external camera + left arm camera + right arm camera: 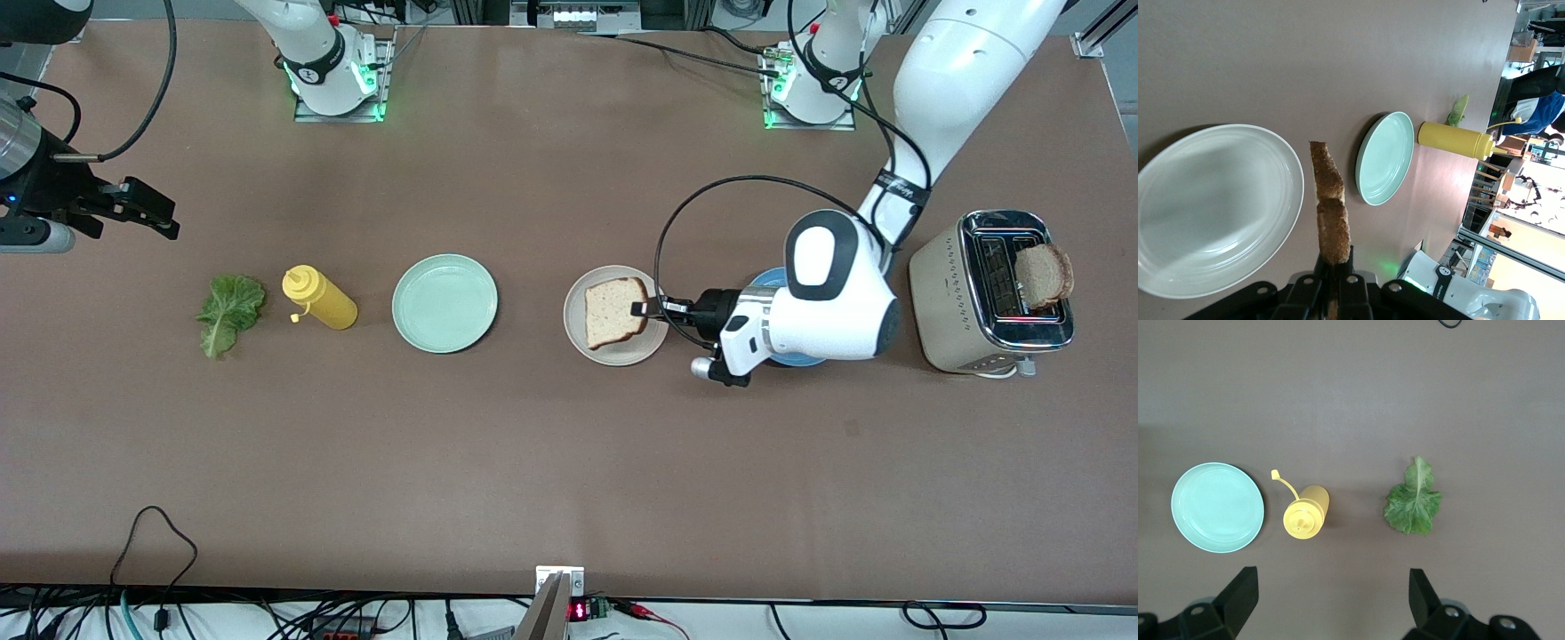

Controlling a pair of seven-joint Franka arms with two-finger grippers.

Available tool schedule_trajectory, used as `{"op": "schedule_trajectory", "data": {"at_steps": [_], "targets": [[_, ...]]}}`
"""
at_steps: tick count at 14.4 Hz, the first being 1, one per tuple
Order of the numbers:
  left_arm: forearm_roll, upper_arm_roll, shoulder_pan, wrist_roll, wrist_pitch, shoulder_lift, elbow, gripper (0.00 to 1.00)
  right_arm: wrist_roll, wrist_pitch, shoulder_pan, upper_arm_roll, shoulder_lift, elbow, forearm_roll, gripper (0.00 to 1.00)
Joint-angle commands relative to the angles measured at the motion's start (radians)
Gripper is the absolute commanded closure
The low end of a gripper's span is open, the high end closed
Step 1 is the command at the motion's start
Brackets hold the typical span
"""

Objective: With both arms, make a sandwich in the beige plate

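Observation:
The toast slice hangs above the beige plate, so my left gripper should keep holding it until it is lower.
A pale toast slice with a brown crust is held flat over the beige plate, and my left gripper is shut on its edge. In the left wrist view the toast slice shows edge-on, clamped by the left gripper beside the beige plate. A second toast slice stands in the toaster. The green lettuce leaf lies toward the right arm's end of the table. My right gripper waits open in the air above the lettuce leaf; its fingers hold nothing.
A yellow squeeze bottle lies between the lettuce and a mint-green plate. A blue plate is mostly hidden under the left arm. Bare table lies nearer the front camera.

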Motion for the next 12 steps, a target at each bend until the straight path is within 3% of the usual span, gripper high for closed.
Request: {"op": "schedule_trajectory", "data": {"at_steps": [1, 4, 12], "targets": [[-0.089, -0.005, 0.017, 0.164, 0.044, 0.023, -0.059, 1.0, -0.006, 0.012, -0.006, 0.005, 0.001, -0.023, -0.004, 0.0], [-0.183, -0.005, 0.014, 0.294, 0.084, 0.028, -0.117, 1.0, -0.006, 0.012, -0.004, 0.005, 0.004, -0.025, -0.005, 0.0], [-0.23, -0.005, 0.026, 0.448, 0.086, 0.077, -0.16, 1.0, -0.08, -0.025, -0.004, 0.006, 0.035, -0.026, 0.007, 0.0]]}}
